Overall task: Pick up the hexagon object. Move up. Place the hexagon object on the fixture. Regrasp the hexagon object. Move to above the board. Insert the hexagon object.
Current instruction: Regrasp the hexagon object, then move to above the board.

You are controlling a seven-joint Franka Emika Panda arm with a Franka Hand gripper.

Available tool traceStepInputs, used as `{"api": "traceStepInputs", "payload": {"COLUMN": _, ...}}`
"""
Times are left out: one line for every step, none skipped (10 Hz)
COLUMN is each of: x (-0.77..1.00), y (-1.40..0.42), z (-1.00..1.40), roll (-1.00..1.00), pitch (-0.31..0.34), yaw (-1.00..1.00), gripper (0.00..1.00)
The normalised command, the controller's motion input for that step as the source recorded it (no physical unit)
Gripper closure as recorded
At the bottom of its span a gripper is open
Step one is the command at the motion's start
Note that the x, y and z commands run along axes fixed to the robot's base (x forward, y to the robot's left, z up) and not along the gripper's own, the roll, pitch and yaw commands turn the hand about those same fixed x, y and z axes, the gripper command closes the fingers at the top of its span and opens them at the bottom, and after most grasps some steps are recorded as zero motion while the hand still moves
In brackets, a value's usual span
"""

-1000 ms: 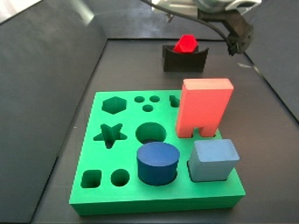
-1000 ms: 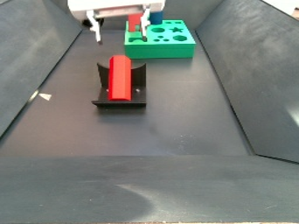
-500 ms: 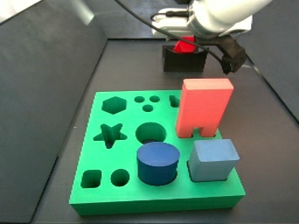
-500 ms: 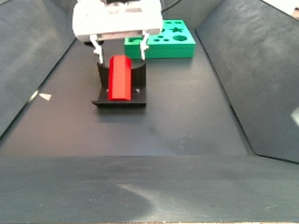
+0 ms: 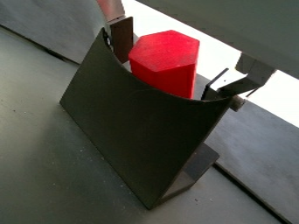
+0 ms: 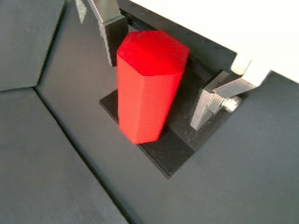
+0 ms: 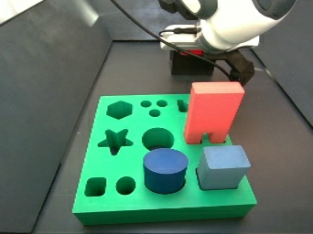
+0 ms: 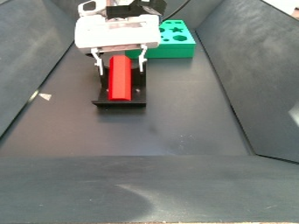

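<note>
The hexagon object's lower part leans against the dark fixture, so my gripper should next grab the hexagon object by its end standing above the fixture's notch (image 5: 165, 58).
The hexagon object (image 8: 119, 77), a slim bright red prism, leans against the dark fixture (image 8: 121, 99), with its upper end above the notch. My gripper (image 8: 119, 61) is low over its far end, open, one finger on each side. In both wrist views the red hexagon object (image 5: 163, 61) (image 6: 149, 87) stands between the silver fingers (image 5: 121, 37) (image 6: 216, 94), with a gap on each side. The fixture wall (image 5: 140, 122) and base plate (image 6: 176, 159) show beneath. In a side view the hand hides the hexagon object above the fixture (image 7: 189, 64). The green board (image 7: 159, 210) lies nearer that camera.
On the board stand a tall salmon-red arch block (image 7: 214, 110), a dark blue cylinder (image 7: 166, 171) and a grey-blue cube (image 7: 225, 167). Dark sloping walls enclose the floor. The board (image 8: 176, 39) sits just beyond the fixture.
The gripper has come down from above and behind the fixture until its open fingers straddle the red hexagon object. The hexagon object and fixture have not moved.
</note>
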Motion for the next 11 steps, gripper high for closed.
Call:
{"api": "traceStepInputs", "payload": {"x": 0.02, "y": -0.01, "z": -0.17, "roll": 0.05, "pitch": 0.001, "yaw": -0.01, "gripper": 0.0}}
{"api": "traceStepInputs", "payload": {"x": 0.02, "y": -0.01, "z": -0.17, "roll": 0.05, "pitch": 0.001, "yaw": -0.01, "gripper": 0.0}}
{"api": "traceStepInputs", "payload": {"x": 0.02, "y": -0.01, "z": -0.17, "roll": 0.05, "pitch": 0.001, "yaw": -0.01, "gripper": 0.0}}
{"api": "traceStepInputs", "payload": {"x": 0.0, "y": 0.0, "z": 0.0, "roll": 0.0, "pitch": 0.0, "yaw": 0.0, "gripper": 1.0}}
{"api": "traceStepInputs", "payload": {"x": -0.09, "y": 0.06, "z": 1.0, "roll": -0.09, "pitch": -0.061, "yaw": 0.09, "gripper": 1.0}}
{"api": "traceStepInputs", "payload": {"x": -0.09, "y": 0.06, "z": 1.0, "roll": -0.1, "pitch": -0.062, "yaw": 0.09, "gripper": 1.0}}
{"api": "traceStepInputs", "payload": {"x": -0.1, "y": 0.05, "z": 1.0, "roll": -0.11, "pitch": -0.082, "yaw": 0.05, "gripper": 1.0}}
{"api": "traceStepInputs", "payload": {"x": -0.1, "y": 0.05, "z": 1.0, "roll": -0.1, "pitch": -0.087, "yaw": 0.03, "gripper": 1.0}}
{"api": "traceStepInputs", "payload": {"x": -0.09, "y": 0.05, "z": 1.0, "roll": -0.09, "pitch": -0.087, "yaw": -0.02, "gripper": 1.0}}
{"api": "traceStepInputs", "payload": {"x": -0.1, "y": 0.05, "z": 1.0, "roll": -0.08, "pitch": -0.08, "yaw": -0.03, "gripper": 1.0}}
{"api": "traceStepInputs", "payload": {"x": -0.1, "y": 0.05, "z": 1.0, "roll": -0.08, "pitch": -0.065, "yaw": -0.05, "gripper": 1.0}}
